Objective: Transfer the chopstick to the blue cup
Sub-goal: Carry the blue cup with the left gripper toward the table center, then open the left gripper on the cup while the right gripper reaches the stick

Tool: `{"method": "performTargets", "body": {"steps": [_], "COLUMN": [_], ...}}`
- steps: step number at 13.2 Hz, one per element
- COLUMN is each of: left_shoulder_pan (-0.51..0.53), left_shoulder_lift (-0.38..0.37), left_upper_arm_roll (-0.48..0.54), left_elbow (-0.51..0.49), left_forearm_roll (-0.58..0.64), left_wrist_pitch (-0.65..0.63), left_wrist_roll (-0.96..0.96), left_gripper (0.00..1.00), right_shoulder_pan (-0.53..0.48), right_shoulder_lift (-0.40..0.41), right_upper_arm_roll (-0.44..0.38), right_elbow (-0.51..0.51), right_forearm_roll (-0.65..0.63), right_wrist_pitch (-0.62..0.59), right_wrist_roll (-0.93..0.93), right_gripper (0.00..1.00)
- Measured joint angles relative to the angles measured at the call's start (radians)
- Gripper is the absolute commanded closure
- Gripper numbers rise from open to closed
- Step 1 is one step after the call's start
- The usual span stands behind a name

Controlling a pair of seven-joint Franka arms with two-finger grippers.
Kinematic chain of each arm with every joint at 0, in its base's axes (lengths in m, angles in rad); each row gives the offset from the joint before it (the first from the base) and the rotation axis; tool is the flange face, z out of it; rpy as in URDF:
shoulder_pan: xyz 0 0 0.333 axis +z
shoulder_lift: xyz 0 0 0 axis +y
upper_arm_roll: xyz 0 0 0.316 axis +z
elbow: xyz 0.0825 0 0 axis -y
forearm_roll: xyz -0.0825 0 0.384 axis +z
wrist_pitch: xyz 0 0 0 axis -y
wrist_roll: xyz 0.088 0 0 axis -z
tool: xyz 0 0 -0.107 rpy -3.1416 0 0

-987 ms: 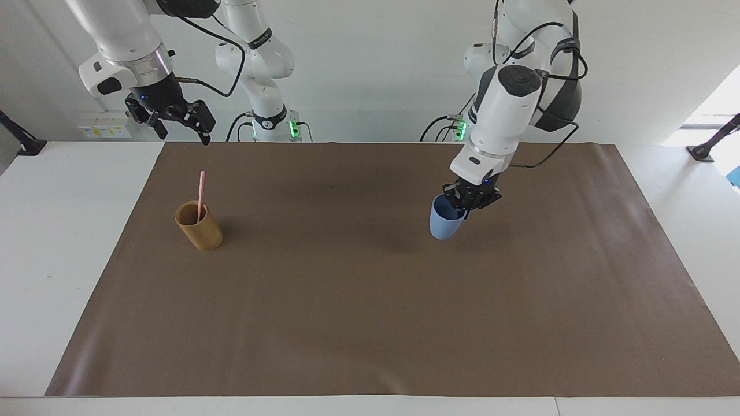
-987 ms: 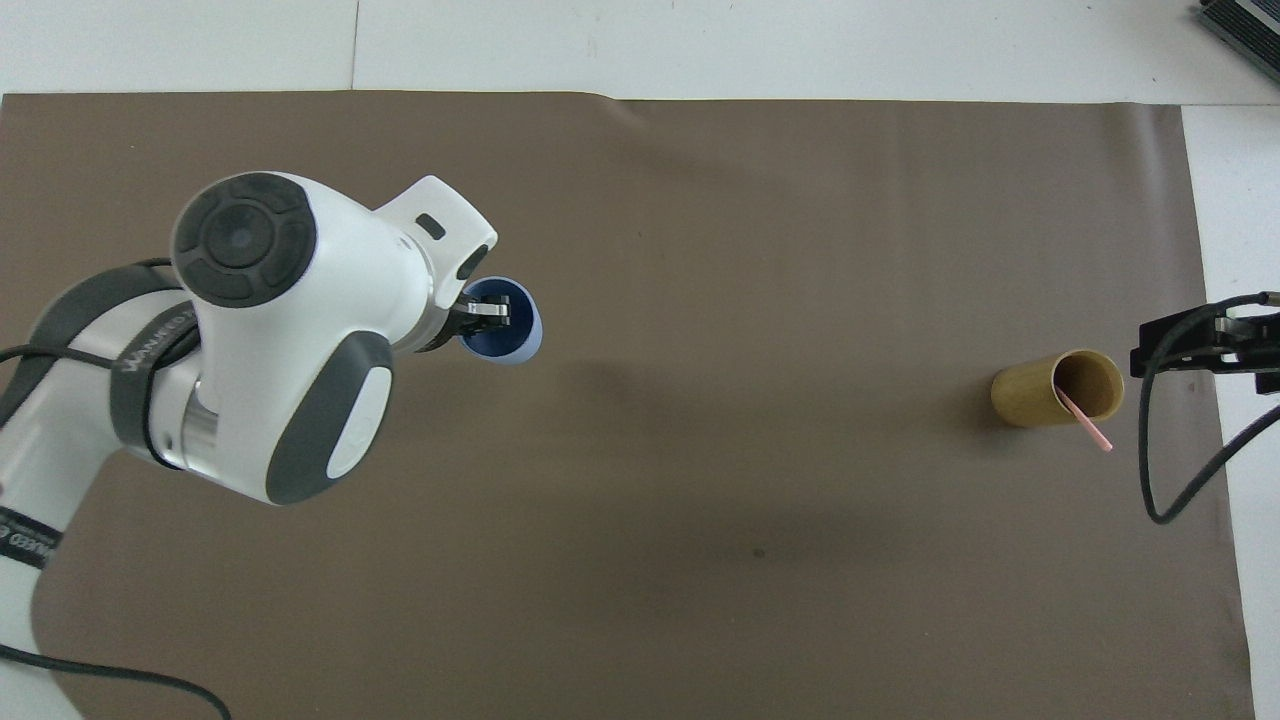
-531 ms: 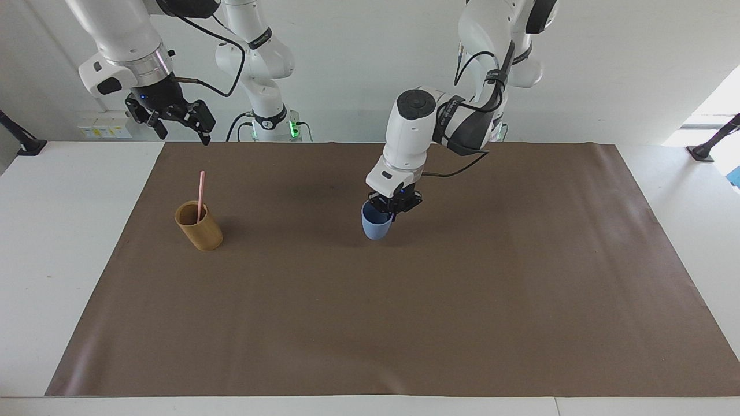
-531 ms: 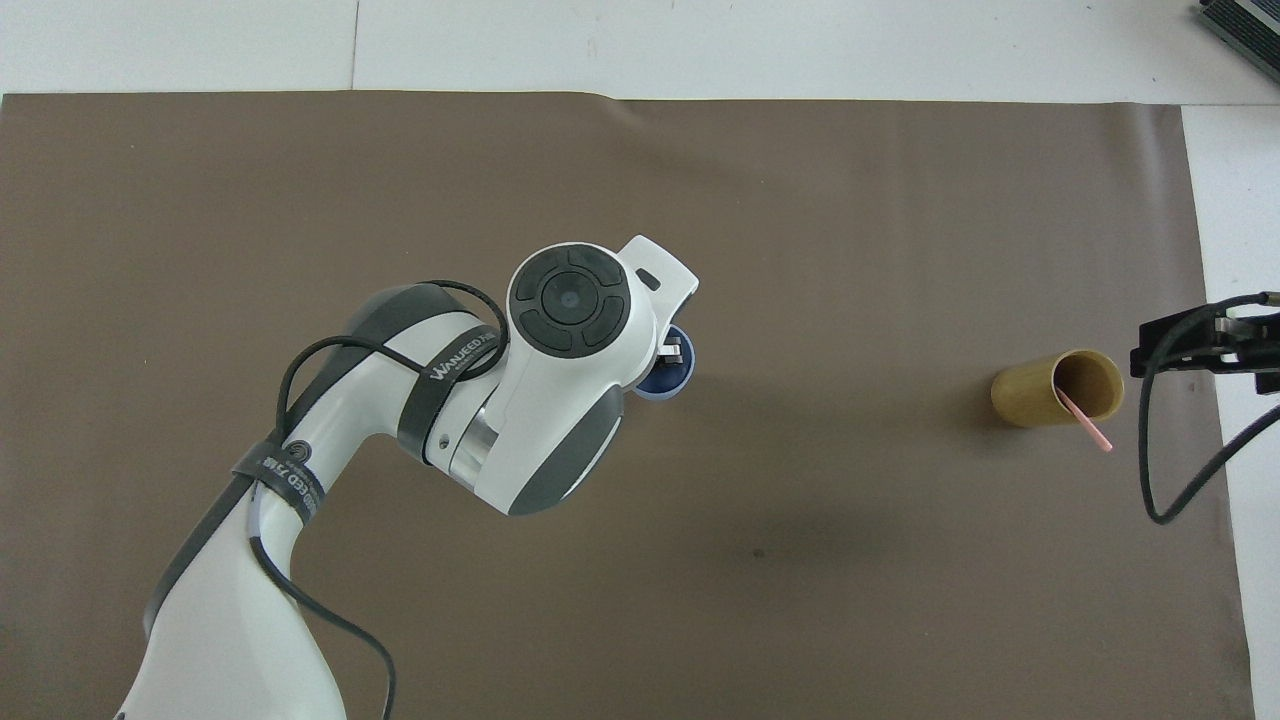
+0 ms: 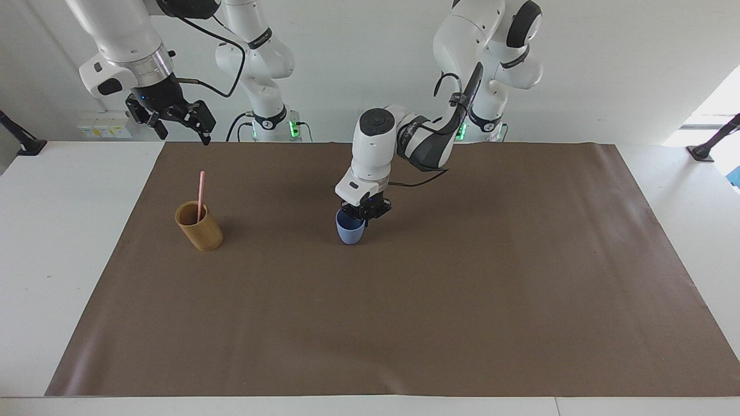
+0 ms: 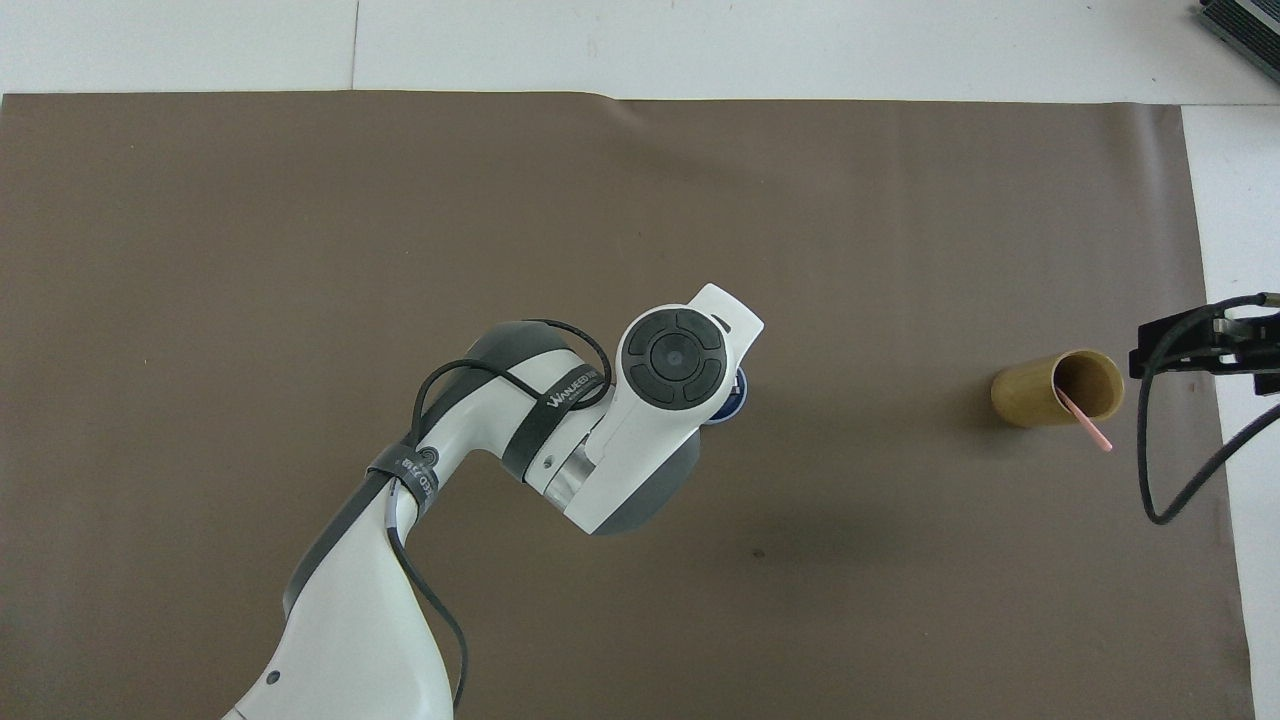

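Note:
I need to pick up the pale-pink chopstick by its top end (image 6: 1105, 444) with my right gripper next. Then I can move it to the blue cup (image 6: 731, 400).
The light-blue cup (image 5: 350, 232) is upright at the middle of the mat, and my left gripper (image 5: 362, 215) is shut on its rim from above. I cannot tell whether its base rests on the mat. In the overhead view the left wrist hides all but a sliver of the cup (image 6: 739, 396). The pale-pink chopstick (image 5: 200, 195) stands leaning in the tan-brown cup (image 5: 199, 226) toward the right arm's end; both show in the overhead view, the chopstick (image 6: 1088, 425) in the tan cup (image 6: 1055, 387). My right gripper (image 5: 180, 126) hangs open and empty in the air, over the mat's side edge beside the tan cup (image 6: 1200, 345).
A brown mat (image 5: 404, 318) covers most of the white table (image 5: 52, 242). Only the two cups stand on it. A dark cable loops down from the right gripper (image 6: 1165, 480).
My left arm has carried the blue cup from the left arm's end toward the middle of the mat and lowered it. The right arm, tan cup and chopstick have not moved.

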Motion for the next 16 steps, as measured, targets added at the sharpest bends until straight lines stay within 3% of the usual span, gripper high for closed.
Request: {"method": "performTargets", "body": {"steps": [2,3,4,5,9,14,16], "left_shoulder_pan": [0.0,0.0,0.0,0.0,0.0,0.004,0.028], "left_shoulder_lift": [0.0,0.0,0.0,0.001,0.007,-0.003,-0.053], "left_upper_arm_roll": [0.004,0.004,0.004,0.004,0.004,0.011,0.024], "left_elbow": [0.005,0.005,0.005,0.004,-0.001,0.006,0.011], "left_forearm_roll": [0.0,0.0,0.0,0.0,0.0,0.0,0.002], "left_wrist_pitch": [0.0,0.0,0.007,0.025,0.039,0.03,-0.033], "left_wrist_roll": [-0.003,-0.02,-0.055,-0.089,-0.115,-0.114,-0.08], "left_gripper": [0.95,0.49,0.12,0.01,0.0,0.0,0.0], "right_shoulder_pan": [0.0,0.0,0.0,0.0,0.0,-0.017,-0.024], "right_shoulder_lift": [-0.003,-0.004,-0.006,-0.009,-0.032,-0.115,-0.132], "right_upper_arm_roll": [0.0,0.0,0.0,0.0,0.0,-0.002,-0.003], "right_elbow": [-0.003,-0.006,-0.008,-0.011,-0.06,-0.319,-0.422], "right_forearm_roll": [0.0,0.0,0.0,-0.001,-0.002,-0.006,-0.006], "right_wrist_pitch": [0.0,0.0,0.0,0.001,0.063,0.278,0.356], "right_wrist_roll": [0.0,0.0,0.0,0.0,0.0,-0.001,-0.006], "right_gripper": [0.0,0.0,0.0,0.0,0.0,0.0,0.0]}}
